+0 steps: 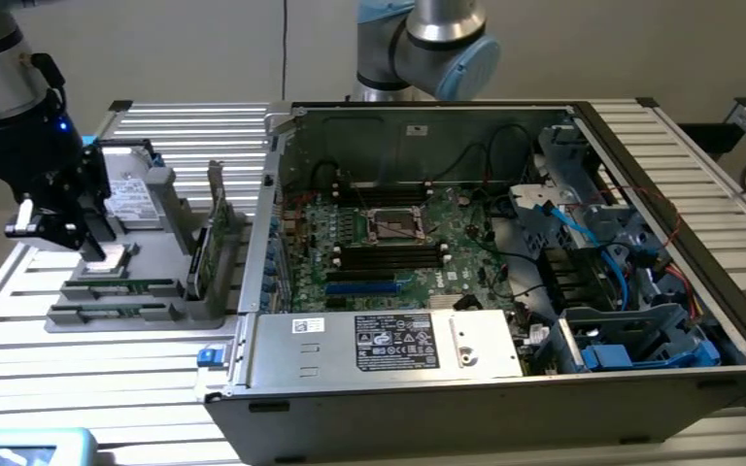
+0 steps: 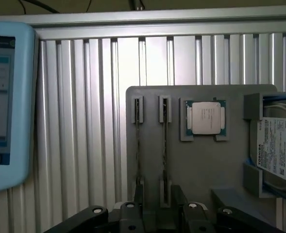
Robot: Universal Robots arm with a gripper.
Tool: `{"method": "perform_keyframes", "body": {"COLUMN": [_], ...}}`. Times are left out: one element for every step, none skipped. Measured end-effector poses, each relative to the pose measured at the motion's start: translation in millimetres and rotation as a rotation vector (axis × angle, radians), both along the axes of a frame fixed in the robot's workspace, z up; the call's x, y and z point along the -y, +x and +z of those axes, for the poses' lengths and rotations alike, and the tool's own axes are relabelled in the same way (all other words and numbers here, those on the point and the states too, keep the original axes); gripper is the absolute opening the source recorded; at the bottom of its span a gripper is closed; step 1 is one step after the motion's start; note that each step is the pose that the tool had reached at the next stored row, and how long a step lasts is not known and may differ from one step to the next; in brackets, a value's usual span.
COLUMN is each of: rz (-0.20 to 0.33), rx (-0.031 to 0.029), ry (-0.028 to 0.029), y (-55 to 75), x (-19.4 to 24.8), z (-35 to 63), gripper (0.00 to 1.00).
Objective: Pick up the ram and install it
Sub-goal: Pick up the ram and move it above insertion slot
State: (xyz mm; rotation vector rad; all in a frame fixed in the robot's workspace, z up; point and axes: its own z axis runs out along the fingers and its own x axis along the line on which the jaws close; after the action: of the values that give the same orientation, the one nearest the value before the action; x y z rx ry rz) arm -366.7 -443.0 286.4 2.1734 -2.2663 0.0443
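The gripper next needs to grab the ram's open part (image 1: 114, 312) between the holder's grey end blocks to pick up the ram, as those blocks hold both ends of the ram.
Two rams stand on edge in the slots of a grey holder (image 2: 201, 170). Seen end-on from the wrist, one ram (image 2: 164, 145) runs between my fingers and the other ram (image 2: 139, 145) lies beside it. In the exterior view the same sticks (image 1: 124, 288) lie at the holder's near end. My gripper (image 2: 158, 208) hangs over that end of the holder, open, its fingers still well above the sticks and nothing gripped. From outside, the gripper (image 1: 59, 231) is at the exterior view's left, just above the holder.
A silver processor chip (image 2: 204, 118) and a hard drive (image 2: 278, 150) also sit in the holder, and a tall green expansion card (image 1: 213, 228) stands upright. The open computer case (image 1: 477, 388) with its motherboard (image 1: 387, 243) takes up the middle. A blue tablet (image 2: 2, 107) lies on the slatted table.
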Motion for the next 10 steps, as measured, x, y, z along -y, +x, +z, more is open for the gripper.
{"method": "perform_keyframes", "body": {"rz": [0.000,0.000,0.000,0.000,0.000,0.000,0.000,0.000,0.000,0.000], "rx": [0.0000,0.0000,0.0000,-0.0001,0.0000,-0.0001,0.0000,0.0002,0.0001,0.0000], "ry": [0.0000,0.0000,0.0000,0.0000,0.0000,0.0000,0.0000,0.0002,0.0001,0.0000], "y": [0.0,-0.1,0.0,-0.1,-0.1,-0.1,0.0,0.0,-0.1,-0.1], "x": [0.0,0.2,1.0,1.6,2.4,3.5,4.7,5.2,5.4,5.5], "z": [-1.8,-3.7,-5.6,-7.3,-9.2,-10.8,-12.7,-14.7,-16.4,-18.3], "gripper": [0.36,0.36,0.36,0.36,0.36,0.36,0.36,0.36,0.36,0.36]}}
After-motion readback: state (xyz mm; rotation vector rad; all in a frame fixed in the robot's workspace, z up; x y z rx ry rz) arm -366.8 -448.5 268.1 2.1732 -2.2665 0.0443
